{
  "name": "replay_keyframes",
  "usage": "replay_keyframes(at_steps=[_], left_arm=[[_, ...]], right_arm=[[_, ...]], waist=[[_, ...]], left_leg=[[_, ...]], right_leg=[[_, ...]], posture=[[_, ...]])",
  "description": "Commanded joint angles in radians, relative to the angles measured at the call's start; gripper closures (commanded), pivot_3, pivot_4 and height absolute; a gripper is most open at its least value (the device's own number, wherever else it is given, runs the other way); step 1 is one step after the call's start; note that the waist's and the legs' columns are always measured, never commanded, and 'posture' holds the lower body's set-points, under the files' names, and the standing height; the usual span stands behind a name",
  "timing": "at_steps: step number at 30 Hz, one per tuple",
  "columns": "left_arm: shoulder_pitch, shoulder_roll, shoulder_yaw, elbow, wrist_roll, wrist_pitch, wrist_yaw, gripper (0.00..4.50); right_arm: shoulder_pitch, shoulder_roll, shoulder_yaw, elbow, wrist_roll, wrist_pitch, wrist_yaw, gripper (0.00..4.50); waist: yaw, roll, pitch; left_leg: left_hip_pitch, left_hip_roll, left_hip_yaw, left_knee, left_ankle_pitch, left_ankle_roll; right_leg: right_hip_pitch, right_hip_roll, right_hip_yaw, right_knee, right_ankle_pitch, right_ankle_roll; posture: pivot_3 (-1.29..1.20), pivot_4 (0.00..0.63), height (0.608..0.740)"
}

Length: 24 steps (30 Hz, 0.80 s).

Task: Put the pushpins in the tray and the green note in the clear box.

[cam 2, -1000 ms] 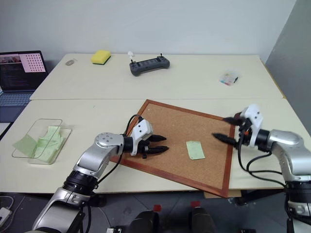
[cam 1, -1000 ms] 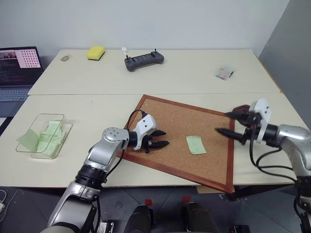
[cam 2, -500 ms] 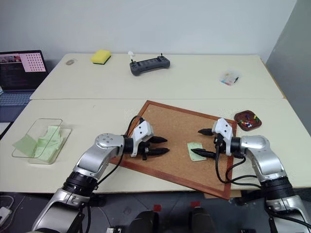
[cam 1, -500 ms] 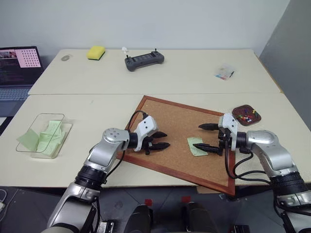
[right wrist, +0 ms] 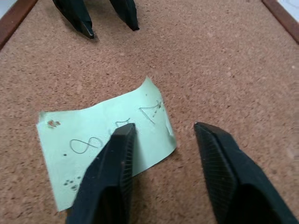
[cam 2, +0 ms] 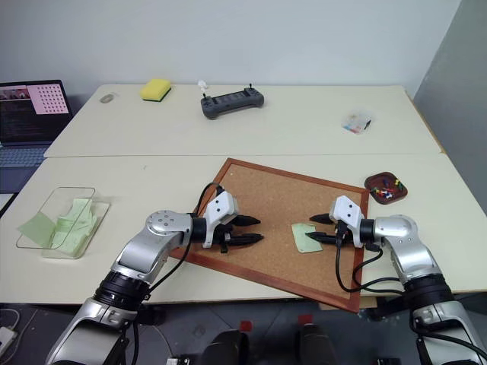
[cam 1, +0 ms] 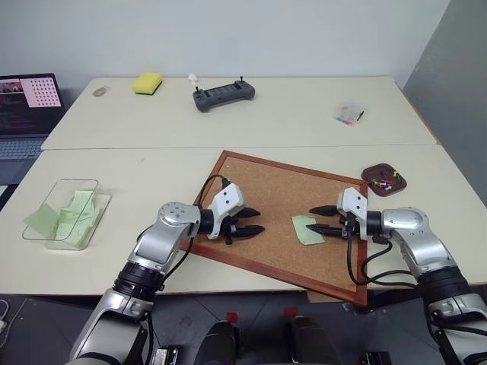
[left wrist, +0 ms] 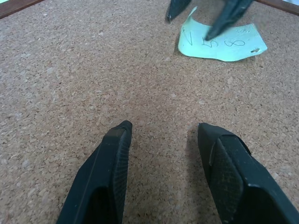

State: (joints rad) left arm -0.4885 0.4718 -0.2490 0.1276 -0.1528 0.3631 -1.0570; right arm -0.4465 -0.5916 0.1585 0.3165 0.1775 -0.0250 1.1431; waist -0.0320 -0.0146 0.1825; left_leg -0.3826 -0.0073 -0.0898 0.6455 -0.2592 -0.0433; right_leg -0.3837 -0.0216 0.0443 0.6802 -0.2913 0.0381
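Observation:
Next, the right gripper grabs the green note by its curled edge [cam 1: 305,217] [right wrist: 164,117] to get the note into the clear box.
The pale green note [cam 1: 307,229] lies on the corkboard [cam 1: 266,186], with one edge curled up. My right gripper [cam 1: 312,219] is open at the note. In the right wrist view one fingertip [right wrist: 122,133] rests over the note [right wrist: 74,140] and the other stands on bare cork just past its edge. My left gripper [cam 1: 259,220] hovers open over the cork a little left of the note, holding nothing. The dark brown tray [cam 1: 370,173] sits beyond the board's right corner with several coloured pushpins [cam 1: 388,179] in it. The clear box [cam 1: 53,188] stands at the far left.
Several green slips lie in the clear box. On the far table are a small clear packet [cam 1: 349,115], a grey controller [cam 1: 223,95] and a yellow sponge [cam 1: 148,82]. A laptop [cam 1: 27,103] is at the far left.
My right gripper has swung left from beside the tray onto the corkboard, sunk to the green note, and its fingers have narrowed. The left gripper has stayed put.

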Motion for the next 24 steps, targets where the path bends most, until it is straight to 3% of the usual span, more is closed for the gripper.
replay_keyframes(at_steps=[1,6,19,24], left_arm=[[-0.013,-0.005,-0.016,0.031,0.032,-0.014,0.026,2.11],[-0.024,-0.008,-0.022,0.06,0.053,-0.035,0.041,2.11],[-0.066,-0.036,-0.029,0.183,0.107,-0.065,0.123,2.11],[-0.065,-0.067,0.066,0.13,-0.019,-0.015,0.102,2.11]], right_arm=[[-0.022,0.004,-0.019,0.002,-0.004,-0.034,-0.007,3.43],[-0.017,-0.007,-0.029,-0.021,0.021,-0.019,0.016,4.45],[-0.007,-0.067,-0.139,-0.252,0.156,0.195,-0.004,4.45],[-0.014,-0.078,-0.169,-0.344,0.189,0.282,-0.046,4.45]], waist=[[0.0,0.0,0.0],[0.0,0.0,0.0],[0.001,0.0,0.0],[0.001,0.0,0.0]], left_leg=[[0.0,0.0,0.0,0.0,0.0,0.0],[0.0,0.0,0.0,0.001,0.0,0.0],[0.003,0.0,-0.002,0.001,0.0,0.0],[0.004,0.0,-0.004,0.001,0.0,0.0]], right_leg=[[0.0,0.0,0.0,0.0,0.0,0.0],[0.0,0.0,0.0,0.0,0.0,0.0],[0.004,0.0,-0.001,0.001,0.0,0.0],[0.005,0.0,-0.002,0.001,0.0,0.0]], posture=[[0.0,0.15,0.74],[0.0,0.15,0.74],[0.0,0.15,0.74],[0.0,0.15,0.74]])
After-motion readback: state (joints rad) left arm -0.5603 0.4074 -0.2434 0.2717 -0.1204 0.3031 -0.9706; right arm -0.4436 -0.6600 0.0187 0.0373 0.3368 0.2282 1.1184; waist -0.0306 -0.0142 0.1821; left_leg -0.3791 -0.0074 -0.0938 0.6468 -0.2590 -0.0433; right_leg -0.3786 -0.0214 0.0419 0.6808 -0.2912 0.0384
